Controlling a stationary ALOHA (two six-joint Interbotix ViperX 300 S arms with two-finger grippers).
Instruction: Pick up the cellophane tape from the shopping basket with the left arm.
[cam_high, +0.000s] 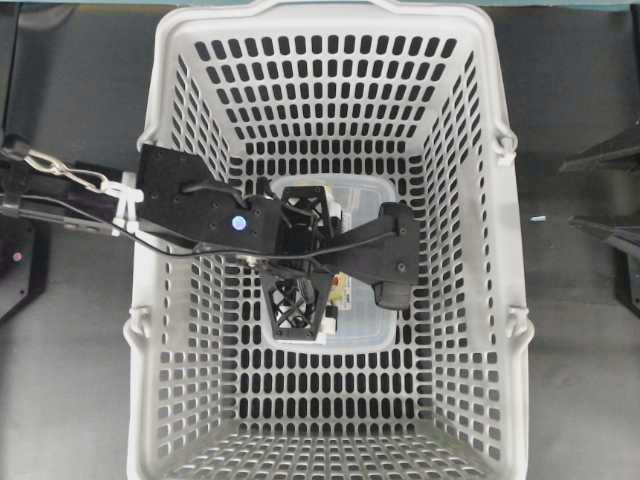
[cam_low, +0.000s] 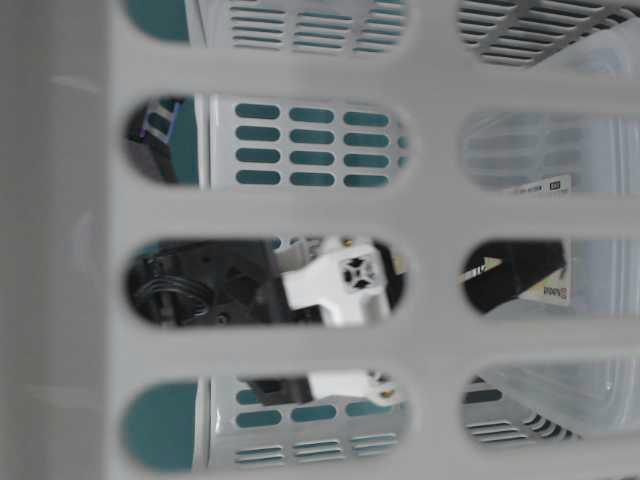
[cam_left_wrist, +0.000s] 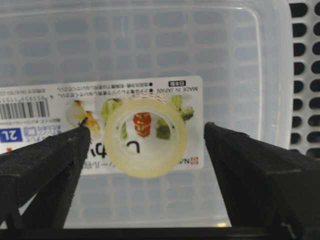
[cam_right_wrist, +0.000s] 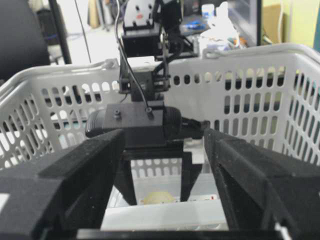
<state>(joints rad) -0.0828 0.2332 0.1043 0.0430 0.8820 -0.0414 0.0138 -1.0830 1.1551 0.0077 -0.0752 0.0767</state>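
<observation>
The left gripper's fingers stand beside the tape roll (cam_left_wrist: 145, 137) on the clear box's labelled lid, so the left gripper should close on the tape roll.
The cellophane tape (cam_left_wrist: 145, 137), a small pale yellowish roll, lies flat on the labelled lid of a clear plastic box (cam_left_wrist: 150, 45) inside the light grey shopping basket (cam_high: 150, 120). My left gripper (cam_left_wrist: 146, 129) hangs open over it. One black finger (cam_left_wrist: 45, 165) stands on each side of the roll, and neither touches it. From the right wrist view, the roll (cam_right_wrist: 159, 197) shows low between the left arm's fingers (cam_right_wrist: 125, 185). In the overhead view the left gripper (cam_high: 330, 268) covers the tape. My right gripper (cam_right_wrist: 164, 137) is open and holds nothing, outside the basket's right wall.
The clear box (cam_high: 375, 330) takes up the middle of the basket floor. Slotted basket walls (cam_right_wrist: 240, 105) rise on all sides around the left arm. In the table-level view the white gripper parts (cam_low: 335, 280) show through a wall slot.
</observation>
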